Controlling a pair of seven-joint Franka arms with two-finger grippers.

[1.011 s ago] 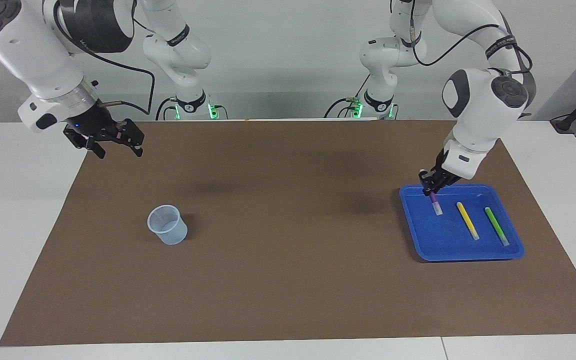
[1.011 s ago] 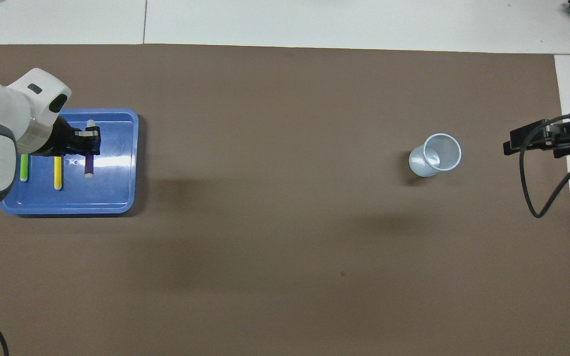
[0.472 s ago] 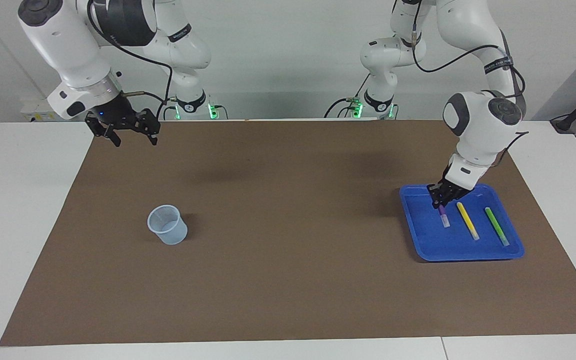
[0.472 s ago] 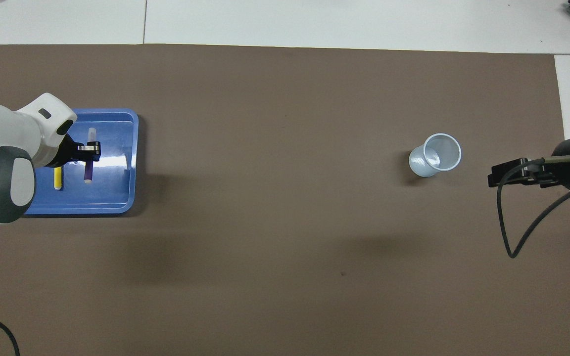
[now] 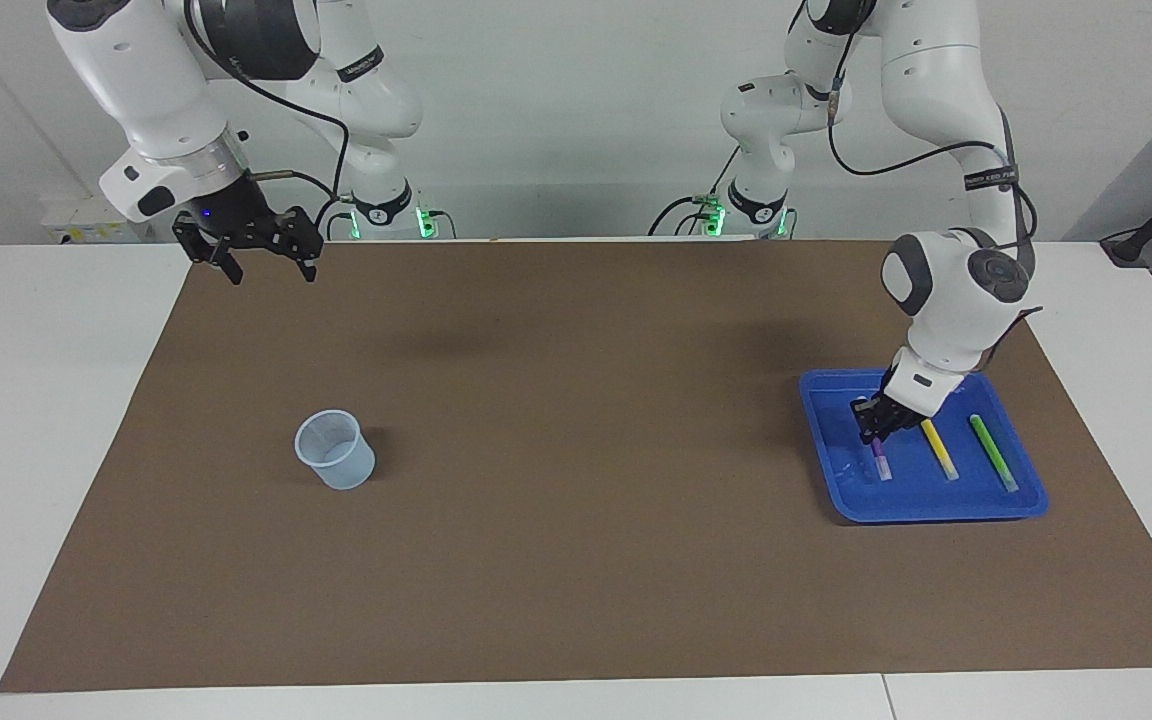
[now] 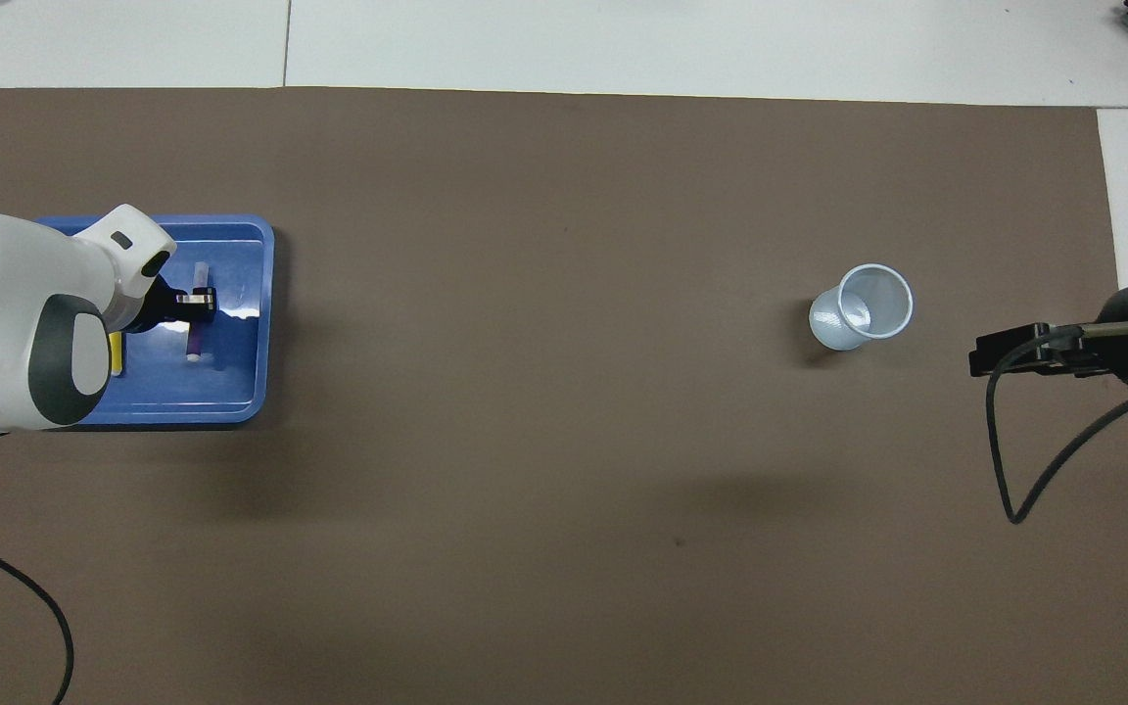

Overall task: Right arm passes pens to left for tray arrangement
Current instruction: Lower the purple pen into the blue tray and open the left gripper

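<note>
The pen is low inside the tray's rim and would rest in the blue tray [image 6: 237, 378], so now it is time for my left gripper to release the purple pen [image 6: 194, 341].
The blue tray [image 5: 1026, 500] lies at the left arm's end of the mat and shows in the overhead view [image 6: 231, 397] too. The yellow pen [image 5: 938, 450] and the green pen [image 5: 993, 452] lie side by side in it. My left gripper [image 5: 871, 425] is low inside the tray, shut on the purple pen [image 5: 880, 462], which is tilted with its whitish end down at the tray floor. In the overhead view the left gripper [image 6: 197, 304] holds the purple pen [image 6: 194, 341], only a sliver of the yellow pen [image 6: 116, 354] shows, and the arm hides the green pen. My right gripper [image 5: 271, 268] is open and empty, raised over the mat near the middle of its edge at the right arm's end.
A small translucent pale-blue cup [image 5: 336, 450] stands upright on the brown mat [image 5: 576, 450] toward the right arm's end; it shows in the overhead view [image 6: 863, 308] too. A black cable [image 6: 1014, 490] loops from the right arm's wrist.
My left gripper has come down into the tray with the purple pen. In the facing view my right gripper has shifted a little back and to the right, staying at about the same height.
</note>
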